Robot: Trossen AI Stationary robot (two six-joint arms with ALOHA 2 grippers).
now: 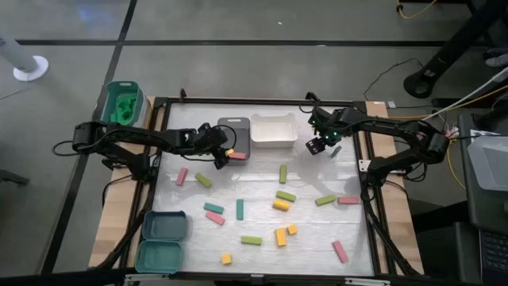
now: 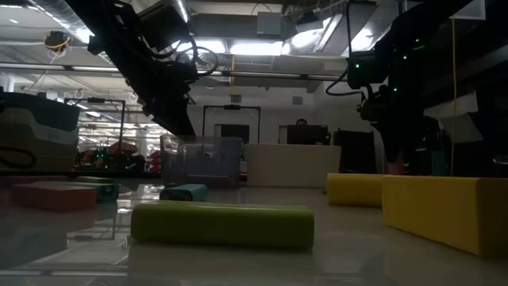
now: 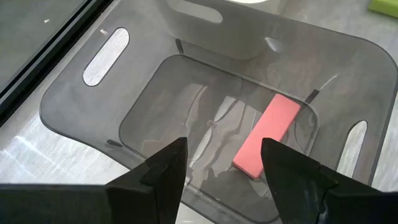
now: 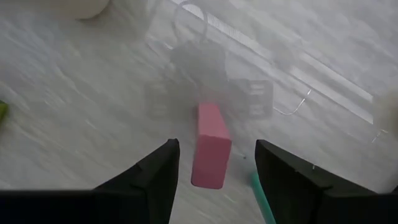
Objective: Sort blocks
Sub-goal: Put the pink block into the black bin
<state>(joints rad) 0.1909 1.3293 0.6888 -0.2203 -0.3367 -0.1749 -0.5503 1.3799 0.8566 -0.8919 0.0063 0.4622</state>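
Observation:
I should close my right gripper on the pink block (image 4: 212, 149): its fingers are beside the block's long sides.
Several pink, green, yellow and teal blocks (image 1: 281, 204) lie flat and scattered over the white table. My left gripper (image 1: 225, 151) (image 3: 224, 144) hovers open over the near end of the grey tray (image 3: 74, 106), where one pink block (image 3: 267, 144) lies flat on the floor. My right gripper (image 1: 319, 144) (image 4: 216, 144) is open to the right of the white tray (image 1: 274, 131). A pink block (image 4: 211, 146) shows in the gap between its fingers, apart from both; whether it rests on the table I cannot tell. A teal block (image 1: 336, 149) lies beside it.
Two teal trays (image 1: 164, 225) sit at the table's near left corner. A teal bin (image 1: 123, 103) with green contents stands off the far left corner. The black table frame (image 1: 365, 191) borders the work area. In the low view a green block (image 2: 222, 224) and yellow blocks (image 2: 432, 208) lie close.

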